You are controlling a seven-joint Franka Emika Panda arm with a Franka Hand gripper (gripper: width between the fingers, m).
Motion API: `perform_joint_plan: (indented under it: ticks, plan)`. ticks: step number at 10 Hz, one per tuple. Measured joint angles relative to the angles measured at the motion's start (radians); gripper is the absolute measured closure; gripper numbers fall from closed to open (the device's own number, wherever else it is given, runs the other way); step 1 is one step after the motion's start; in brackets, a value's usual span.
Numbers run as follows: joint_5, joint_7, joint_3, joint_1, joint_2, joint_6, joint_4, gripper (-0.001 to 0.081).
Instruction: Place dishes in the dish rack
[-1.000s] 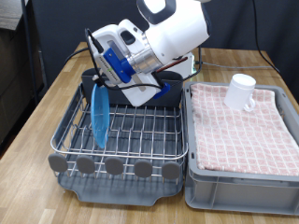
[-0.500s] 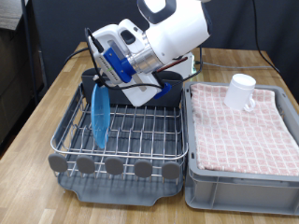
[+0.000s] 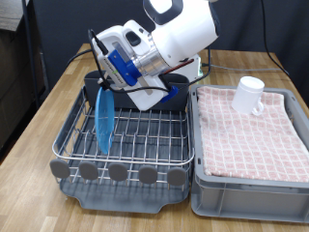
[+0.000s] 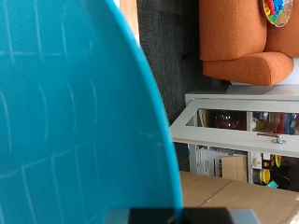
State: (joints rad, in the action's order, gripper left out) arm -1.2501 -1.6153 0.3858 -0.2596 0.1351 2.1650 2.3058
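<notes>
My gripper opens next, since the plate's lower rim sits down in the rack's wire grid (image 3: 124, 145) in the exterior view, so the plate would stay in it.
The light-blue plate (image 3: 101, 121) stands on edge in the wire grid of the dark grey dish rack (image 3: 145, 147), towards the exterior view's left. My gripper (image 3: 101, 86) is at the plate's top edge and shut on it. In the wrist view the plate (image 4: 75, 121) fills most of the picture, right at the fingers. The white handled mug (image 3: 249, 95) stands on the pink checked cloth to the exterior view's right, apart from the gripper. A brown wooden handle is in view at the rack's far end, partly behind the arm.
The grey bin with pink checked cloth (image 3: 253, 130) stands beside the rack on the wooden table (image 3: 34, 121). The rack's round tabs (image 3: 118, 172) line its near edge. The arm's white body (image 3: 179, 39) hangs over the rack's far end.
</notes>
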Motion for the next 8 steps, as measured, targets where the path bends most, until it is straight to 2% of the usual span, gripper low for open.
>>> perform_joint_plan:
  ticks: [2, 3, 4, 5, 6, 7, 8]
  plan:
    - [0.004, -0.002, 0.000, 0.000, 0.000, 0.000, 0.000, 0.0791]
    - [0.007, -0.002, 0.000, 0.000, 0.000, 0.000, 0.000, 0.0691]
    - [0.011, -0.002, 0.000, 0.000, 0.000, -0.001, 0.000, 0.0691]
    - [0.017, -0.002, 0.000, 0.000, 0.000, -0.001, -0.001, 0.0505]
    - [0.048, 0.000, -0.001, 0.000, -0.001, -0.001, -0.003, 0.0505]
    - [0.110, 0.013, 0.000, 0.002, -0.003, 0.020, -0.007, 0.0323]
    - [0.185, 0.040, 0.000, 0.006, -0.008, 0.053, -0.011, 0.0323]
